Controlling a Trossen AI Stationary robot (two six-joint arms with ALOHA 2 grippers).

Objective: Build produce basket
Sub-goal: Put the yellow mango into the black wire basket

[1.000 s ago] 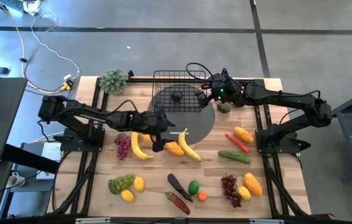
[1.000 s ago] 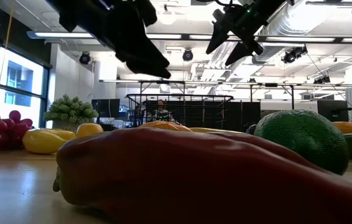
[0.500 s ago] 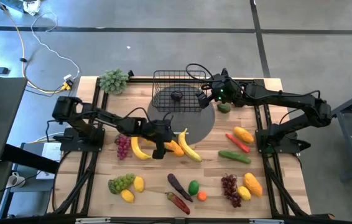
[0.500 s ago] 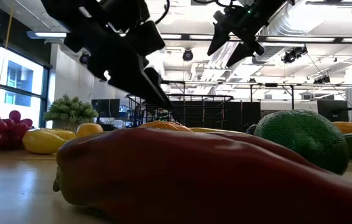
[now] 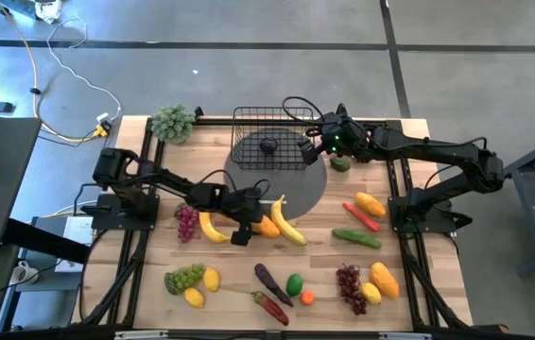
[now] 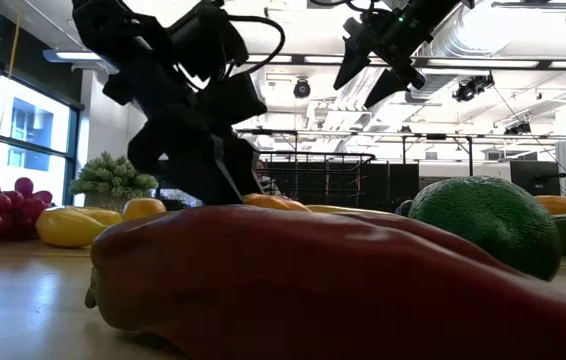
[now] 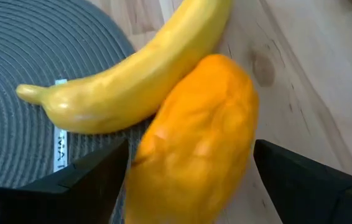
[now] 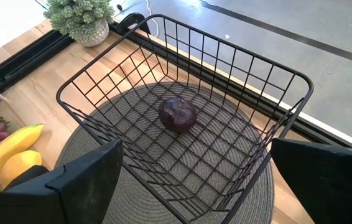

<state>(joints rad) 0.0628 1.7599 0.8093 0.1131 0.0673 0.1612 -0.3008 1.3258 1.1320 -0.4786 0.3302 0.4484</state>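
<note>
My left gripper's fingers are on either side of the orange mango, and closing now would catch the mango, so it is time to close.
The black wire basket (image 5: 269,137) stands on the round grey mat (image 5: 298,189) at the table's far side, with a dark purple round fruit (image 8: 177,115) on its floor. My right gripper (image 5: 307,146) hangs open above the basket's right rim. My left gripper (image 5: 246,229) is down at the table and open. Its fingers stand on either side of an orange mango (image 7: 194,143) that lies against a yellow banana (image 7: 132,81) at the mat's near edge. In the low view the left gripper (image 6: 213,180) reaches down behind a red pepper (image 6: 313,280). My left gripper comes at the orange mango slanting down from the table's left, with a finger (image 7: 95,180) close to each flank of its near end (image 7: 163,186). I cannot tell whether the fingers touch it. The mango lies on the table.
Produce lies scattered over the near half: purple grapes (image 5: 186,222), a second banana (image 5: 211,228), green grapes and lemons (image 5: 190,280), an eggplant (image 5: 269,281), a cucumber (image 5: 355,237), mangoes (image 5: 370,203) and red grapes (image 5: 348,286). A leafy bunch (image 5: 173,123) stands at the far left corner.
My left gripper has come down from above the table toward the near edge and onto the orange mango, its fingers now at table height on either side of it.
</note>
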